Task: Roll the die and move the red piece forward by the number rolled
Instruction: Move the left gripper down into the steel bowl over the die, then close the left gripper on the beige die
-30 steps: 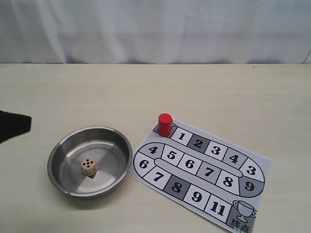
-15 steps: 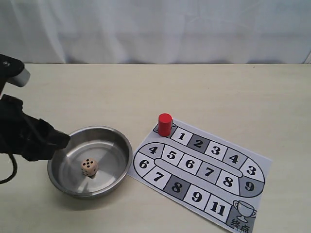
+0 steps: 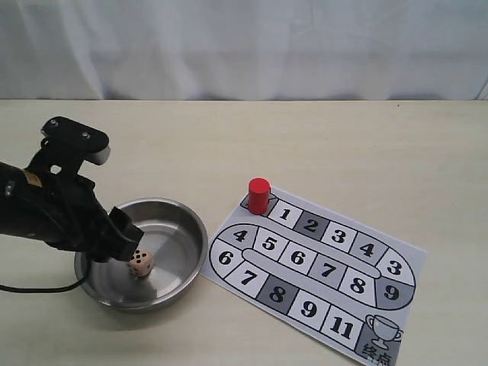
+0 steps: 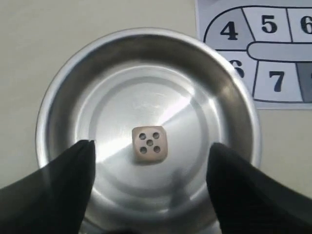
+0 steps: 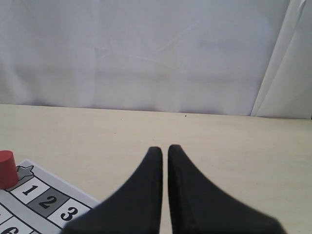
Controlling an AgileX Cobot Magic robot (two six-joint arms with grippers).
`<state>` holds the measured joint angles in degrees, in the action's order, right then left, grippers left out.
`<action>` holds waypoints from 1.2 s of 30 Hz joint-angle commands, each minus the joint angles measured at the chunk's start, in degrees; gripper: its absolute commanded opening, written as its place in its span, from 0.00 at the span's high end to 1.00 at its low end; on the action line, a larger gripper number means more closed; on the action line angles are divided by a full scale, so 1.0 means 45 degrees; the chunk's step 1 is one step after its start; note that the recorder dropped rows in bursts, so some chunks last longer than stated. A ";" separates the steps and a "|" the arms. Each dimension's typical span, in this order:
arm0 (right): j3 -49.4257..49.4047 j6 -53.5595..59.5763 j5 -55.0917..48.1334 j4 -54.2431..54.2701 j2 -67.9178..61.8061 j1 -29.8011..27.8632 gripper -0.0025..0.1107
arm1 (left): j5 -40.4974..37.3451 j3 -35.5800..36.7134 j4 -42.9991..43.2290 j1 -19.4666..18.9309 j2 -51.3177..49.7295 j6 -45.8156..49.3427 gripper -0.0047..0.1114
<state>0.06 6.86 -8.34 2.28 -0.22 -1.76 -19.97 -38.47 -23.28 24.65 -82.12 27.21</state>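
Observation:
My left gripper grabs the die's opposite sides on either side of its five-pip side next, to lift the die [image 3: 140, 262] out of the steel bowl [image 3: 197, 226].
The pale wooden die [image 3: 140, 262] lies on the floor of a steel bowl [image 3: 197, 226], five pips up. My left gripper [image 3: 126, 236] hangs just above the bowl's left half, its tips close over the die. In the left wrist view it [image 4: 152, 145] is open, a dark finger [image 4: 73, 175] on each side of the die [image 4: 150, 144], not touching it. The red piece [image 3: 258, 195] stands upright at the start end of the numbered board [image 3: 385, 252]. My right gripper [image 5: 165, 147] is shut and empty above bare table; the red piece [image 5: 6, 169] shows at that view's edge.
The printed board runs from the red piece along numbered squares to a trophy square [image 3: 381, 332] at the front right. The bowl's rim [image 4: 48, 97] lies close to the board's edge [image 4: 200, 29]. A white curtain [image 3: 244, 46] backs the table.
My left arm has come in from the left edge and now reaches over the bowl, with its fingers above the die. The die, red piece and board have not moved.

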 commanded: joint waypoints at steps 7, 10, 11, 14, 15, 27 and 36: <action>-0.0014 -0.0010 0.0074 -0.0122 0.0048 -0.0028 0.94 | 0.1174 -0.0115 0.0044 0.0085 -0.2040 -0.0013 0.43; -0.0014 -0.0010 0.0074 -0.0122 0.0048 -0.0028 0.94 | 0.1320 -0.0115 0.0018 0.0085 -0.2489 -0.0013 0.43; -0.0014 -0.0010 0.0074 -0.0122 0.0048 -0.0028 0.94 | 0.1385 -0.0115 -0.0006 0.0085 -0.2604 -0.0013 0.43; -0.0014 -0.0010 0.0074 -0.0122 0.0048 -0.0028 0.94 | 0.1479 -0.0115 -0.0409 0.0085 -0.2881 -0.0013 0.43; -0.0014 -0.0010 0.0074 -0.0122 0.0048 -0.0028 0.94 | 0.1504 -0.0115 -0.0590 0.0085 -0.2955 -0.0013 0.43; -0.0014 -0.0010 0.0074 -0.0122 0.0048 -0.0028 0.94 | 0.2250 -0.0115 -0.1626 0.0108 -0.3188 -0.0013 0.43; -0.0014 -0.0010 0.0074 -0.0122 0.0048 -0.0028 0.94 | 0.2685 -0.0115 -0.1656 0.0615 -0.3211 -0.0013 0.57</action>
<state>0.06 6.86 -8.34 2.28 -0.22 -1.76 -8.93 -38.77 -30.22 27.22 -96.35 27.21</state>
